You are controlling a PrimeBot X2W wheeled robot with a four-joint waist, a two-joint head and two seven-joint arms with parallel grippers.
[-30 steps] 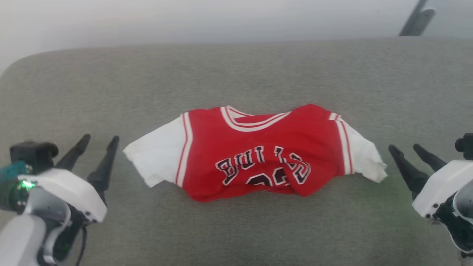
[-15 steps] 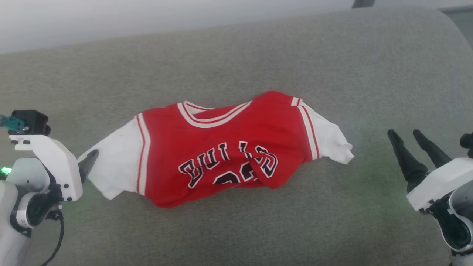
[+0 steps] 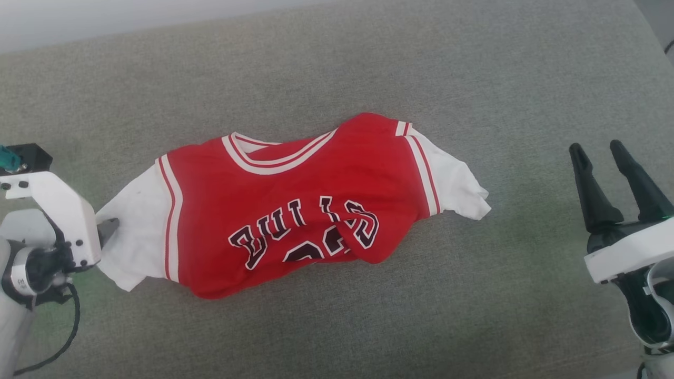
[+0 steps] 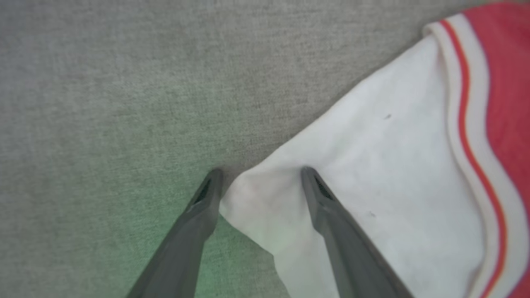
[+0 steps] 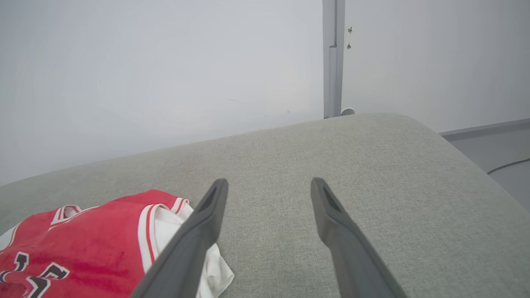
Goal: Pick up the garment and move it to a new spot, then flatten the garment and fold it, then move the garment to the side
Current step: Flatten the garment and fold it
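My left gripper grabs the garment by the sleeve's outer corner [image 3: 101, 219] next, since the cloth narrows there while the rest of the white sleeve [image 3: 142, 221] spreads wide and flat.
The garment [image 3: 295, 205], a small red jersey with black white-outlined lettering and white sleeves, lies crumpled on the grey cushion [image 3: 337, 68]. My left gripper [image 3: 108, 227] stands open at the edge of its left white sleeve [image 4: 372, 174]; in the left wrist view the sleeve's corner lies between the two fingers [image 4: 207, 198], one on the cushion and one over the cloth. My right gripper [image 3: 597, 152] is open over bare cushion to the right of the garment's right sleeve [image 5: 211, 265], apart from it.
The grey upholstered cushion curves down at its right end [image 5: 455, 149], with floor and a dark cable [image 5: 509, 165] beyond. A pale wall and a grey vertical post [image 5: 333, 58] stand behind the cushion's far edge.
The head camera has tilted down and turned, shifting the whole picture. My left gripper has come in to the left sleeve's edge, its fingers now mostly hidden behind its white housing. Both grippers stay open.
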